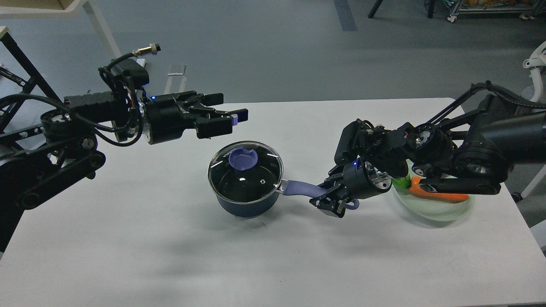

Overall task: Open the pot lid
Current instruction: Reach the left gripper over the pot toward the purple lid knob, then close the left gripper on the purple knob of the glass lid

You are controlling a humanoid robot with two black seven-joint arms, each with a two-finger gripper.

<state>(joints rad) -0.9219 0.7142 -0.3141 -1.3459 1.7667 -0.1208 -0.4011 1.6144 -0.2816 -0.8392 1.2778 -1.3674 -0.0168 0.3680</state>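
The glass disc (246,183) is wider than my fingers open, so I should next grab the lid with my left gripper by its purple knob (243,160) to open it.
A dark blue pot (245,207) stands mid-table with a glass lid (245,172) on it. The lid has a purple knob (243,160). The pot's purple handle (300,188) points right. My right gripper (330,200) is shut on the end of that handle. My left gripper (228,116) is open and empty, pointing right, just above and behind the pot's far left rim, apart from the lid.
A pale green plate (435,209) with an orange carrot (439,194) and a green item (401,184) sits at the right, partly hidden under my right arm. The white table (170,247) ends at the far edge behind my left gripper.
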